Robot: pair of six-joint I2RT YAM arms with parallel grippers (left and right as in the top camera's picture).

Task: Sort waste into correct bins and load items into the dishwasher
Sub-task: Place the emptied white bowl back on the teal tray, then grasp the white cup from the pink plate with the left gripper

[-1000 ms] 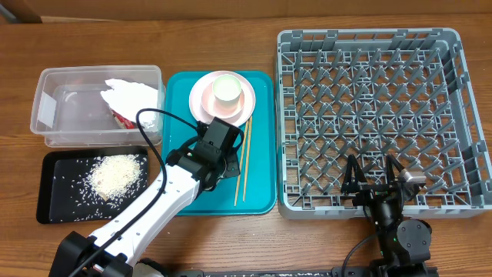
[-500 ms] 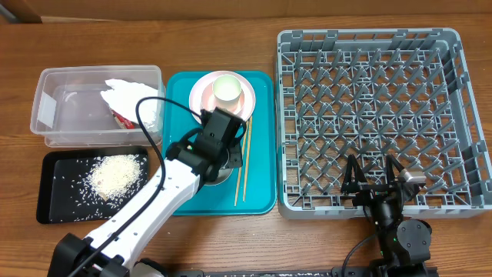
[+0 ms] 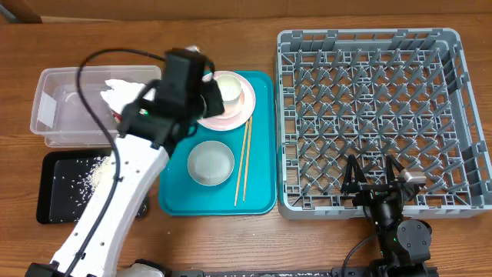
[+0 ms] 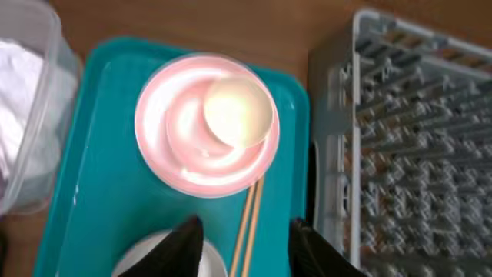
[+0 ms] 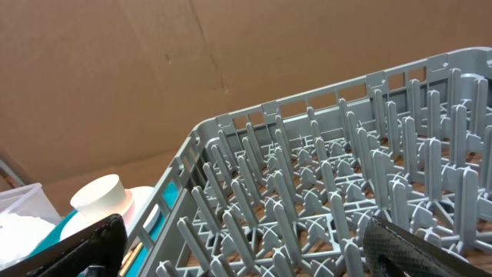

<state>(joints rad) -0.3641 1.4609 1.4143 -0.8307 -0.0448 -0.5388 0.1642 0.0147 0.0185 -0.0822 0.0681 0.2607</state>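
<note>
The left gripper will next grab the white cup by its rim (image 3: 228, 85) (image 4: 241, 113), which leaves the cup's base free for the right gripper.
My left gripper (image 3: 209, 98) hangs open above the teal serving tray (image 3: 178, 192), holding nothing. In its wrist view the gripper (image 4: 246, 235) looks down on the wooden chopsticks (image 4: 250, 231), with a whitish bowl (image 4: 154, 258) under its left finger. The pink plate (image 4: 192, 150) carries the white cup (image 4: 238, 114) just beyond. From overhead, the bowl (image 3: 211, 163) and chopsticks (image 3: 244, 161) lie on the tray. A white napkin (image 3: 123, 92) is in the clear tub (image 3: 58, 115); rice (image 3: 96, 175) is on the black tray (image 3: 58, 200). My right gripper (image 3: 374, 173) stands open at the grey dish rack (image 3: 377, 46).
The rack (image 5: 323, 177) fills the right wrist view, with upright pegs between the wide-open right fingers (image 5: 77, 246). The left arm's cable loops over the tub. Bare wooden tabletop (image 3: 231, 238) runs along the front edge.
The left gripper opened off the bowl, leaving it on the teal tray. It then rose and swung back toward the plate and cup. The right arm has not moved.
</note>
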